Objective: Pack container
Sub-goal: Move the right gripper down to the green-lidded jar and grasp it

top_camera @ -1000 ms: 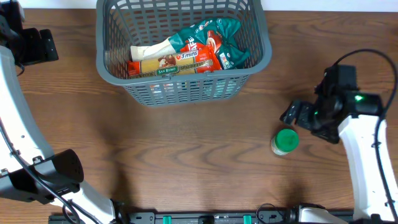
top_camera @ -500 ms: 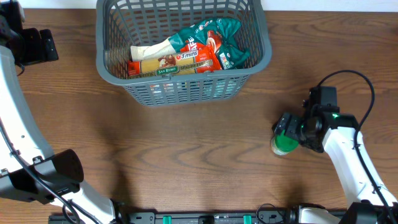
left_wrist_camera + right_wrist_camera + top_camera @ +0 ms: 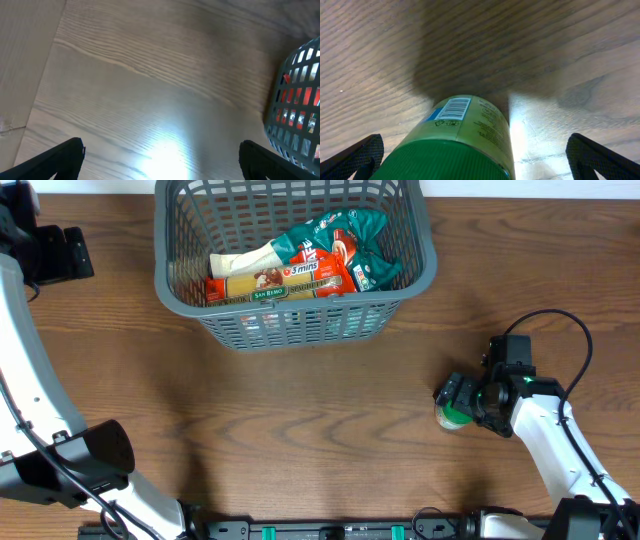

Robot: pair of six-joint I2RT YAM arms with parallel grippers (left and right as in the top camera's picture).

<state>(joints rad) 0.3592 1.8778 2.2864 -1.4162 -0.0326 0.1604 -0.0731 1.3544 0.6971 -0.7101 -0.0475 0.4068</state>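
My right gripper grabs the jar [image 3: 465, 135] next, across its sides at the green lid end, so its base is free to pack down into the container.
The container [image 3: 420, 275], a dark grey slotted basket, stands at the table's far middle and holds a pasta packet [image 3: 262, 288] and red and teal pouches [image 3: 335, 255]. Its wall [image 3: 300, 100] also shows at the right of the left wrist view. A jar with a green lid [image 3: 455, 417] stands upright at the right. My right gripper [image 3: 462, 402] hangs over it, open. In the right wrist view the jar [image 3: 465, 135] sits between the wide-apart fingers, nearer the left one, with my right gripper [image 3: 475, 167] not touching it. Far left, my left gripper [image 3: 62, 252] is open over bare wood, likewise the left gripper [image 3: 160, 165] up close.
The basket's front wall [image 3: 300, 325] faces the open wood between it and the jar. A black cable [image 3: 560, 320] loops above the right arm. The left arm's white link [image 3: 35, 380] runs down the left edge.
My right arm has swung left and down, from beside the jar to over it, so its open fingers now straddle the jar. The left arm and basket have not moved.
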